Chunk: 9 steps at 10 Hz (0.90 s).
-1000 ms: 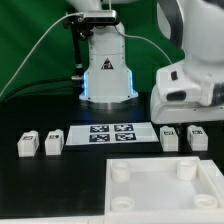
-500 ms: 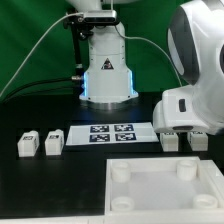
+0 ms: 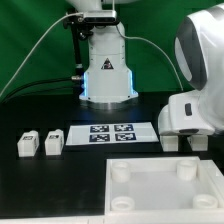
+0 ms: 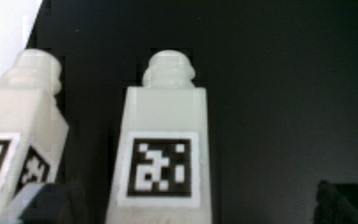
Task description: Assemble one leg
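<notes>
My gripper takes hold of the white leg by its tagged body (image 3: 199, 143) (image 4: 160, 168) next. This leaves the leg's rounded end free to enter a corner socket.
In the wrist view, one white leg (image 4: 167, 130) with a square marker tag lies between my open fingers, nearer one of them. A second leg (image 4: 16, 120) lies just beside it, outside the gap. My gripper (image 4: 194, 205) is open and holds nothing; only the dark fingertips (image 4: 43, 205) show at the frame's edge. In the exterior view, the arm's white hand (image 3: 190, 110) hangs low over these two legs (image 3: 170, 143) at the exterior view's right and hides most of them. Two more legs (image 3: 26, 144) (image 3: 53, 143) lie at the left.
The marker board (image 3: 110, 132) lies between the two pairs of legs. The large white tabletop (image 3: 150, 195) with round corner sockets lies in front. The robot's base (image 3: 106, 70) stands behind, with a cable at the left.
The arm's hand has come down and moved toward the exterior view's right, and now covers the right pair of legs. The legs have not moved.
</notes>
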Each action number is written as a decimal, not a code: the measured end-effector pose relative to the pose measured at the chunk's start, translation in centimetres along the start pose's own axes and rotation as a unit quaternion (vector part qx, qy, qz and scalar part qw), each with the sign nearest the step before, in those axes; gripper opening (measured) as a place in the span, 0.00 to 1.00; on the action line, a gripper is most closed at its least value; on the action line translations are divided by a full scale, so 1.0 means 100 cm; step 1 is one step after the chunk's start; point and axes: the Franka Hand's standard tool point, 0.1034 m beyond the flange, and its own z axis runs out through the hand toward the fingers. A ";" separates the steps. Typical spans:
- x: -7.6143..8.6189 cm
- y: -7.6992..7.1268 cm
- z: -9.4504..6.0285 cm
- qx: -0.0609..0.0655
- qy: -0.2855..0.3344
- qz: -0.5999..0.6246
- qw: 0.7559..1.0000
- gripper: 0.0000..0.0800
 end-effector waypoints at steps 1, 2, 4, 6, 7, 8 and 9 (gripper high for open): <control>0.001 0.000 0.005 -0.001 0.003 -0.001 1.000 0.81; 0.001 0.000 0.009 -0.001 0.004 -0.001 1.000 0.81; 0.001 0.001 0.009 -0.001 0.003 -0.001 1.000 0.70; 0.001 0.001 0.009 -0.001 0.003 -0.001 1.000 0.53; 0.001 0.001 0.009 -0.001 0.003 -0.001 1.000 0.36; 0.001 0.001 0.009 -0.001 0.003 -0.001 1.000 0.36; 0.001 0.001 0.009 -0.001 0.003 -0.001 1.000 0.36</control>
